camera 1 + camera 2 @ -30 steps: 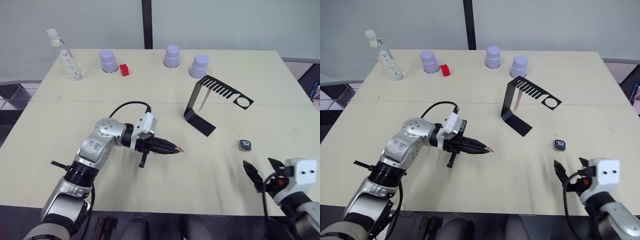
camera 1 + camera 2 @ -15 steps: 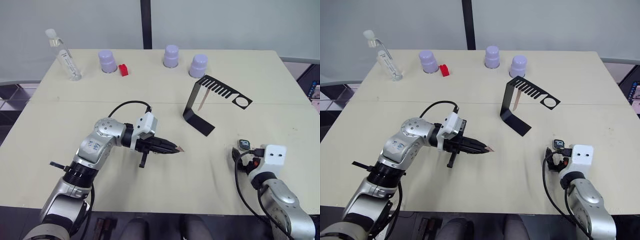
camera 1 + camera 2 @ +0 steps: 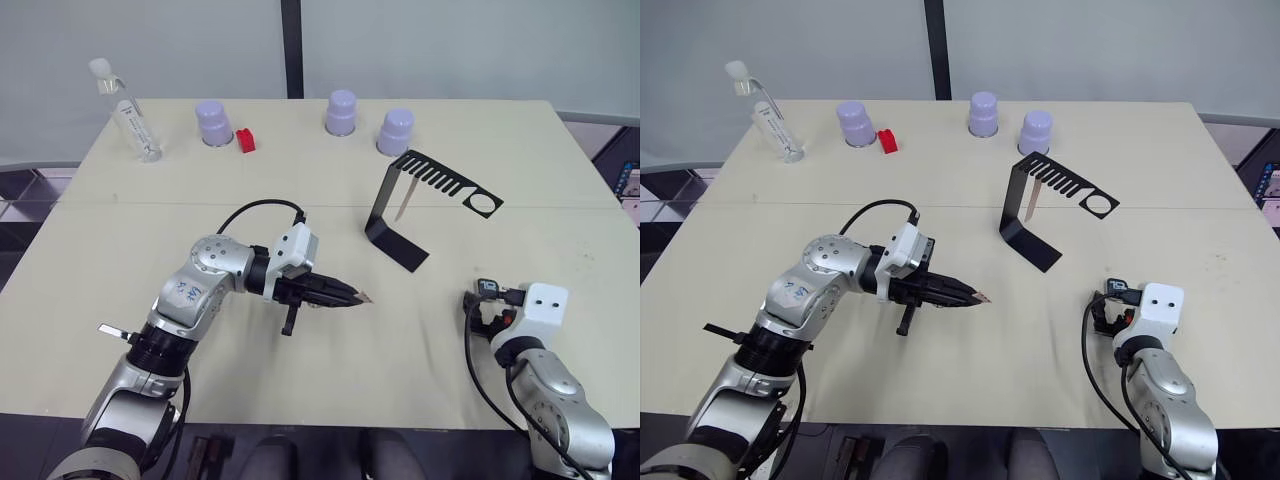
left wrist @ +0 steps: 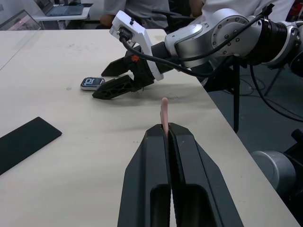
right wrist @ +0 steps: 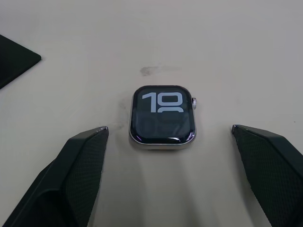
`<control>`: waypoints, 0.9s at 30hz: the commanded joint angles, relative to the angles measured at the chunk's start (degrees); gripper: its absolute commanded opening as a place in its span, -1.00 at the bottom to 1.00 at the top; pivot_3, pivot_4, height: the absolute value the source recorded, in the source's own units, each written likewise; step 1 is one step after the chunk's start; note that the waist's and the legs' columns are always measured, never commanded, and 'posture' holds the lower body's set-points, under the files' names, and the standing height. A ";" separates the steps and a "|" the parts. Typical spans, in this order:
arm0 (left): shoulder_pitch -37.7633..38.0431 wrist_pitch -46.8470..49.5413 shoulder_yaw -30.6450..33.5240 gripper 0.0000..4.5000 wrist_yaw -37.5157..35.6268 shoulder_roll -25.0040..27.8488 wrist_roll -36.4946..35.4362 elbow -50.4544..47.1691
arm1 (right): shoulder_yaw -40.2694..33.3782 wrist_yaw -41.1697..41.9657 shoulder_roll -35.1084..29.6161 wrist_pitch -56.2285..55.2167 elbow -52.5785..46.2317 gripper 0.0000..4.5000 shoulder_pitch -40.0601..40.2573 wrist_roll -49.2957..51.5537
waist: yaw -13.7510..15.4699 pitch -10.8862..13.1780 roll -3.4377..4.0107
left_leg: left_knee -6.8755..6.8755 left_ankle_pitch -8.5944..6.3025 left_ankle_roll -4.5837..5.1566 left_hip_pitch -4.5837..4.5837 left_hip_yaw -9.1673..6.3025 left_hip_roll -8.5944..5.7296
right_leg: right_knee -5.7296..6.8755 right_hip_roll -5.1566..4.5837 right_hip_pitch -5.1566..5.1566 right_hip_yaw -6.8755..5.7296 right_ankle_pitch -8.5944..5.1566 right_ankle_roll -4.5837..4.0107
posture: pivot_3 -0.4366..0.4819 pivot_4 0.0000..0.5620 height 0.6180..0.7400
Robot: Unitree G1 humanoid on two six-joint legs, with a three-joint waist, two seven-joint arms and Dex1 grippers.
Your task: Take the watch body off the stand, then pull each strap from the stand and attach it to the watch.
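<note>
The watch body's strap slots should stay open for the pink straps, so my right gripper needs to reach the watch body and grab its crown side (image 5: 193, 113) and the opposite side.
The watch body (image 5: 162, 117), a small dark case showing pale digits, lies flat on the table (image 3: 430, 330) near the right front. My right gripper (image 5: 169, 127) is open, one finger on each side of the watch and neither touching it. The black stand (image 3: 385, 205) rises behind it, and one pale pink strap (image 3: 405, 207) hangs from its slotted top arm. Over the table's middle, my left gripper (image 4: 168, 128) is shut on the other strap (image 4: 164, 109), whose end sticks out past the fingertips. The left wrist view also shows the watch body (image 4: 92, 83) between the right gripper's fingers (image 4: 118, 87).
Three lavender cups (image 3: 211, 121) (image 3: 342, 111) (image 3: 394, 130), a red block (image 3: 246, 140) and a clear bottle (image 3: 127, 108) stand along the far side. The stand's flat foot (image 4: 23, 142) lies to the left of the watch. The table's front edge is close to the right arm.
My right arm has come in from the table's front right corner, and its open gripper now brackets the watch body. The left gripper and its strap have held still.
</note>
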 commanded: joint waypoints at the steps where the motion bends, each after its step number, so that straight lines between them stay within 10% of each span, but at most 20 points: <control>1: -0.51 -0.37 0.83 -1.00 0.37 -0.30 -0.32 -1.24 | -0.64 -1.10 -0.11 -0.31 0.76 0.97 -0.71 -1.45 | -0.03 0.00 0.00 | 0.00 0.00 0.00 0.00 0.01 0.00 | 0.00 0.00 0.00 0.00 0.00 0.00 | -0.05 -0.47 1.00; 6: -0.78 -0.49 0.81 -1.00 0.43 -0.41 -0.20 -1.07 | -0.84 -0.11 -0.05 -1.93 4.05 0.38 -1.71 -2.09 | -0.06 0.00 0.00 | 0.00 0.00 0.00 0.03 0.02 0.01 | 0.04 0.03 0.00 0.00 0.00 0.00 | -0.05 -0.47 1.00; 27: -1.02 -0.61 1.00 -1.00 1.05 -0.35 0.26 -1.07 | -2.38 -1.93 5.00 -5.64 8.38 0.38 -3.95 -1.23 | -0.15 -0.06 -0.09 | 0.05 0.00 0.00 0.07 0.03 0.05 | 0.15 0.06 0.00 0.04 0.00 0.00 | -0.05 -0.47 1.00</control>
